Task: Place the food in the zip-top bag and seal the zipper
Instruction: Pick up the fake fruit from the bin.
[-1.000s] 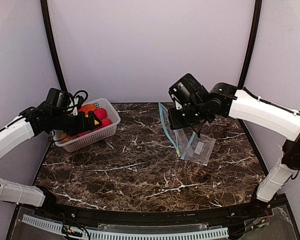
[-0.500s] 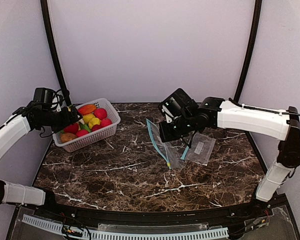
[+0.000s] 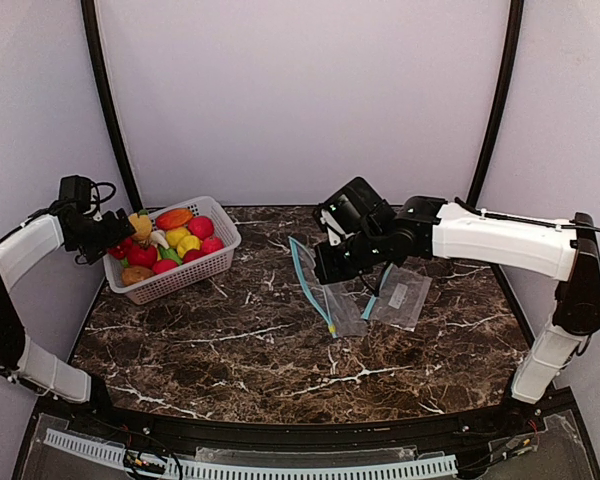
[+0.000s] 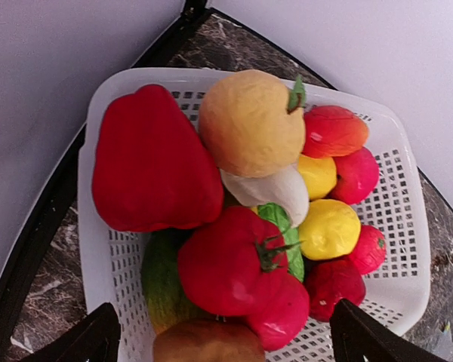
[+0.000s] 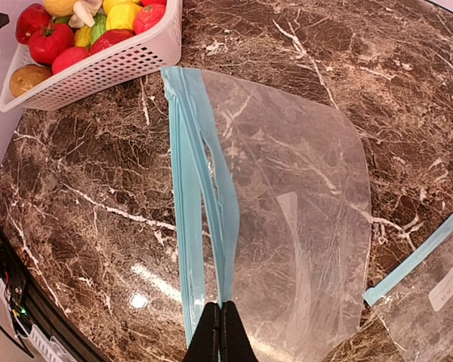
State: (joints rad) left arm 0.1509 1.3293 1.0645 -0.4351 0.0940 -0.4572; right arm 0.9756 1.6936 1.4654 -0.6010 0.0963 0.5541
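Observation:
The red pepper's narrower end should stay free to go into the zip-top bag (image 3: 325, 295) first. My left gripper should grab the red pepper across its broad end next.
The food (image 3: 172, 243), toy fruits and vegetables in red, yellow, orange and green, is heaped in a white lattice basket (image 3: 192, 273) at the back left. My left gripper (image 3: 115, 238) hovers at the basket's left rim, open and empty. In the left wrist view its gripper (image 4: 226, 348) spreads wide above a red tomato (image 4: 228, 271) and a red pepper (image 4: 152, 170). My right gripper (image 3: 325, 272) is shut on the blue zipper strip of the clear zip-top bag (image 3: 325, 295), which hangs tilted over the table's middle. The right wrist view shows that gripper (image 5: 220, 333) pinching the bag (image 5: 302, 219).
A second clear bag (image 3: 402, 295) with a white label lies flat to the right of the held one, also showing as the second bag (image 5: 426, 302) in the right wrist view. The basket (image 5: 106, 68) sits near the left wall. Dark poles stand at both back corners.
My left arm has drawn back leftward from over the basket to its left rim, uncovering the food. My right arm has carried the bag leftward and lower.

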